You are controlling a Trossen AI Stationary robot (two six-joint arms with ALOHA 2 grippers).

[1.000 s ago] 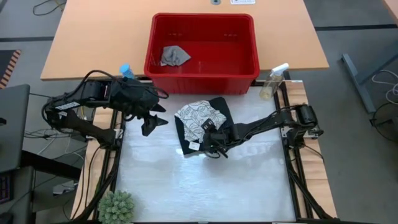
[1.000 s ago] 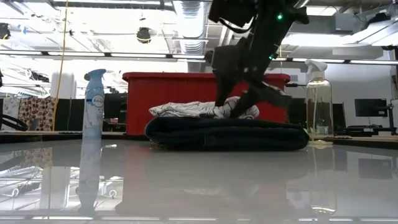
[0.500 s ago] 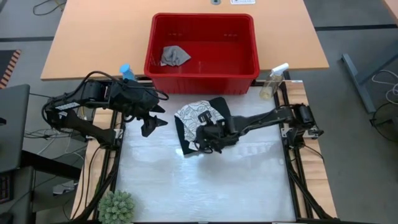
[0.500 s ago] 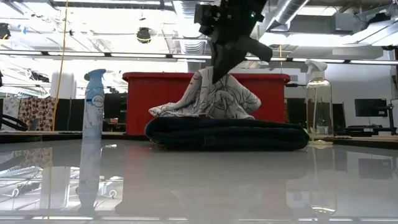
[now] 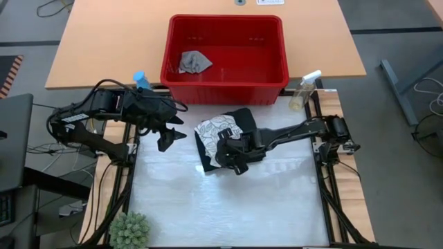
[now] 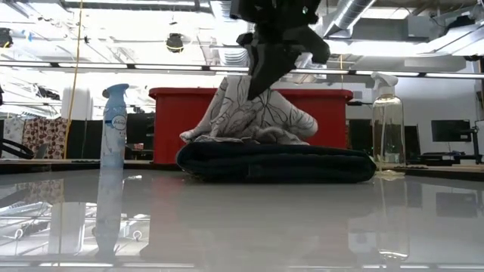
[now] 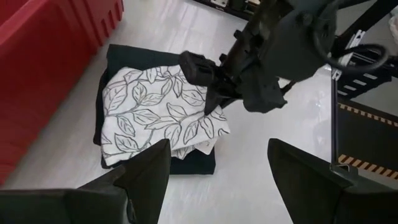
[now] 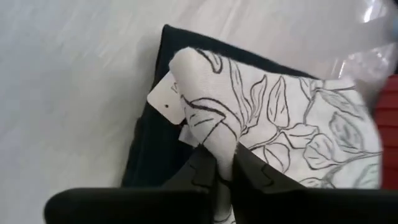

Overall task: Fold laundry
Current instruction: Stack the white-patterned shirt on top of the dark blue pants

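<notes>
The left gripper grabs the grey cloth by its crumpled fold [image 5: 195, 61] next, to get the cloth out of the red basket for folding.
Dark folded jeans [image 5: 247, 119] [image 6: 276, 162] lie flat on the white table, just in front of the red basket [image 5: 225, 19]. A white cloth with grey leaf print [image 5: 213, 128] [image 7: 152, 115] rests on the jeans, and one part of it is pulled up into a peak [image 6: 253, 109]. My right gripper [image 5: 230, 150] [image 8: 224, 165] is above that peak, shut on the cloth. My left gripper [image 5: 170, 137] [image 7: 217, 168] hangs open over the table's left side, clear of the clothes. A small grey cloth [image 5: 194, 61] lies in the basket. My right gripper pinches a bunched fold of the leaf-print cloth [image 8: 222, 144] between its two fingers, at the cloth's near side. The fingers slant down from above and from the table's right. The pinched part is raised like a tent; the cloth's lower part [image 6: 227, 134] stays on the jeans.
A blue-capped spray can [image 5: 140, 78] [image 6: 113, 125] stands at the table's far left. A clear spray bottle [image 5: 304, 90] [image 6: 388, 121] stands at the far right. A small green plant [image 5: 129, 230] sits at the near left corner. The near half of the table [image 5: 228, 207] is bare.
My right gripper has shut on the leaf-print cloth and gone up, drifting slightly toward the table's left and rolling. The pinched part of the cloth has risen into a peak, while the rest has stayed on the jeans.
</notes>
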